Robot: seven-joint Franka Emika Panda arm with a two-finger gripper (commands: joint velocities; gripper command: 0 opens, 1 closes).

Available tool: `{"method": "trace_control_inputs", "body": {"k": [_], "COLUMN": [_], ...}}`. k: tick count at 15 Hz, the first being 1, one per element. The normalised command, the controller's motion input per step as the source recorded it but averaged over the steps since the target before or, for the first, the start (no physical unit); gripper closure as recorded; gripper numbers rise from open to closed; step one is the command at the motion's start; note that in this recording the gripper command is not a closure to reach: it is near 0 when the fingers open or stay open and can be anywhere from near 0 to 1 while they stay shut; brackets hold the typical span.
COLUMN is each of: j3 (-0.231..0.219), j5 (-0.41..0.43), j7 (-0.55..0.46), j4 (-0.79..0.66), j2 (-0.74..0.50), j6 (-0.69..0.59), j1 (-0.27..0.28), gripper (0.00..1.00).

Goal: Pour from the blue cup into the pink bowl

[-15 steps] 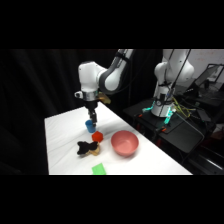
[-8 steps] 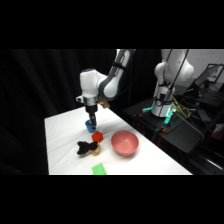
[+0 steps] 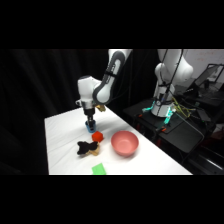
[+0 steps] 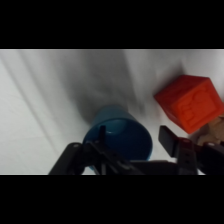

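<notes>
Next, my gripper takes the blue cup by its side at the rim (image 3: 91,123), ready to pour into the pink bowl (image 3: 124,143).
The blue cup (image 3: 91,129) stands upright on the white table (image 3: 65,140), toward its back. My gripper (image 3: 90,123) has come straight down onto it. In the wrist view the blue cup (image 4: 116,131) fills the lower middle. My gripper (image 4: 135,139) straddles its right wall: one finger sits inside the rim, the other finger (image 4: 168,138) outside, a small gap away from the wall. The gripper is open. The pink bowl (image 3: 124,143) rests to the front right of the cup, apart from it, and is out of the wrist view.
A small red cube (image 3: 97,136) (image 4: 190,102) sits close beside the cup, toward the bowl. A black and tan toy (image 3: 88,147) lies in front of it. A green flat piece (image 3: 99,169) lies near the table's front edge. A second robot (image 3: 167,80) stands behind on a dark bench.
The arm has come down: the gripper dropped from well above the blue cup to its rim. The cup, cube and bowl have not moved.
</notes>
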Motion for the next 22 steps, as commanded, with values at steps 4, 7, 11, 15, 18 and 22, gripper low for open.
{"method": "trace_control_inputs", "body": {"k": [4, 7, 11, 15, 18, 22], "j3": [0.045, -0.022, -0.168, -0.26, -0.064, 0.138], "j5": [0.074, -0.009, -0.178, -0.396, -0.336, -0.233], "j7": [0.0, 0.07, 0.24, 0.36, 0.26, 0.27], "j4": [0.07, -0.01, -0.2, -0.38, -0.35, -0.29], "j2": [-0.04, -0.12, -0.38, -0.69, -0.75, -0.56], "j6": [-0.01, -0.02, -0.22, -0.35, -0.49, -0.35], "j1": [-0.032, 0.051, 0.198, 0.291, 0.189, 0.144], "gripper": [1.0, 0.24, 0.03, 0.05, 0.09, 0.1]}}
